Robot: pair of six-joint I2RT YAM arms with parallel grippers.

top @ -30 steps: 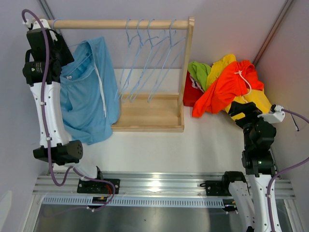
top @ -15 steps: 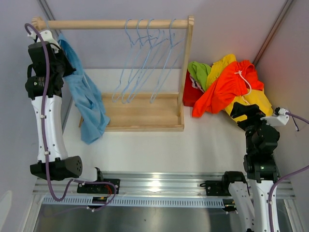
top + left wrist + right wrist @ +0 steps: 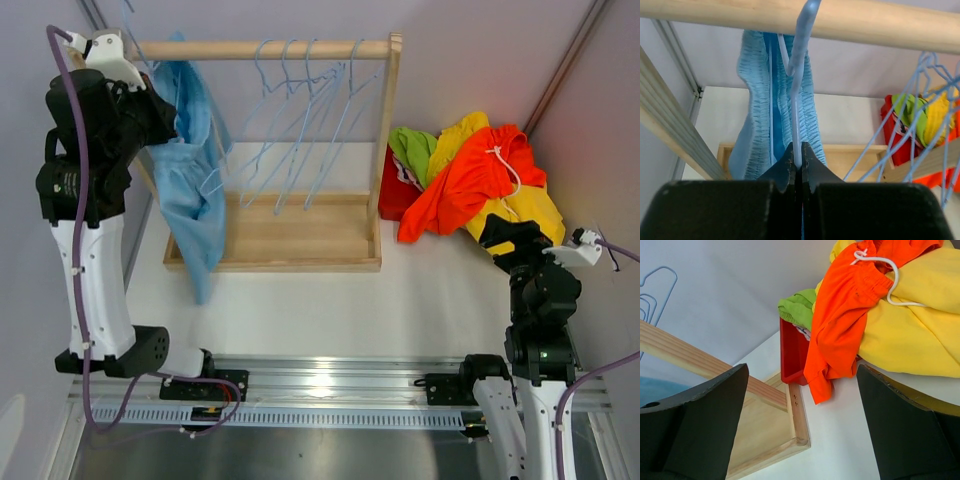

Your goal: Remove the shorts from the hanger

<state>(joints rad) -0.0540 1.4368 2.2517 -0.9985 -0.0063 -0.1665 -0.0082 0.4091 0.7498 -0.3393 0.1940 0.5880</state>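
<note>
Next, the right gripper grabs the light blue shorts point(image 3: 190, 175) by their loose leg end point(image 3: 203, 279), away from the waistband, to pull them off the hanger.
Light blue shorts point(image 3: 190, 175) hang bunched from a pale blue hanger point(image 3: 799, 75) lifted off the wooden rod point(image 3: 865, 22) near its left end. My left gripper point(image 3: 796, 148) is shut on that hanger's arm, just below the neck; in the top view the left gripper point(image 3: 158, 100) sits right beside the shorts' waistband point(image 3: 757, 100). Orange-red shorts point(image 3: 470, 180), yellow shorts point(image 3: 535, 205) and lime green shorts point(image 3: 412, 148) lie heaped at the right. My right gripper point(image 3: 801, 370) is open and holds nothing, well above the table in front of that heap.
Several empty blue hangers point(image 3: 300, 110) hang slanted on the rod point(image 3: 260, 49). The rack's wooden base point(image 3: 300, 240) and right post point(image 3: 388, 130) stand mid-table. A red bin point(image 3: 392, 195) sits under the heap. Walls close in on both sides.
My left gripper has closed on the hanger's arm and risen toward the rod. The blue shorts went from spread wide to hanging narrow. The right arm barely shifted.
</note>
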